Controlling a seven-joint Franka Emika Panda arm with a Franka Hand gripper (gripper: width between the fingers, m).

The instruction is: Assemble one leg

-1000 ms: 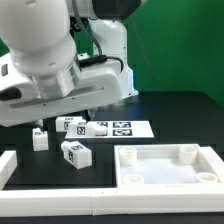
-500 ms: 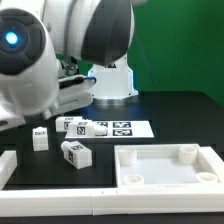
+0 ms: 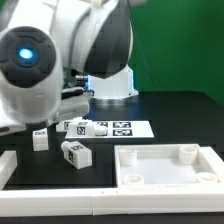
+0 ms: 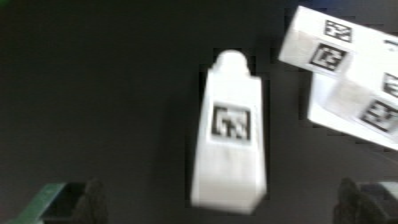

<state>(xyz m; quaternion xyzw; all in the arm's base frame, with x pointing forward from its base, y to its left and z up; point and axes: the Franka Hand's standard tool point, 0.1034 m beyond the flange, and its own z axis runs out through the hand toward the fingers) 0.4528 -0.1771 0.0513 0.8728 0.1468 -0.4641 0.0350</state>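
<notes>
My fingers stop above the leg's blunt end (image 4: pixel 230 187) in the wrist view, so it is too early to close. My gripper lowers first now, since closing here would miss the leg.
In the wrist view a leg (image 4: pixel 231 130), a long white block with a square tag on its side and a narrow peg at one end, lies on the black table. My gripper (image 4: pixel 222 205) is open above it, and the leg's blunt end lies between the two dark fingertips (image 4: pixel 68 200). In the exterior view the arm (image 3: pixel 40 60) hides the gripper. Legs show there at the left (image 3: pixel 38 139), in front (image 3: pixel 75 153) and on the marker board (image 3: pixel 76 126). The one farthest left is the one under the gripper.
The marker board (image 3: pixel 125 128) lies mid-table and also shows in the wrist view (image 4: pixel 347 70), close beside the leg. The large white square panel (image 3: pixel 165 168) with round corner sockets sits at the front right. A white rail (image 3: pixel 8 168) stands at the front left.
The arm has swung, and its big joint now fills more of the exterior view's left. The legs, the panel and the marker board have not moved.
</notes>
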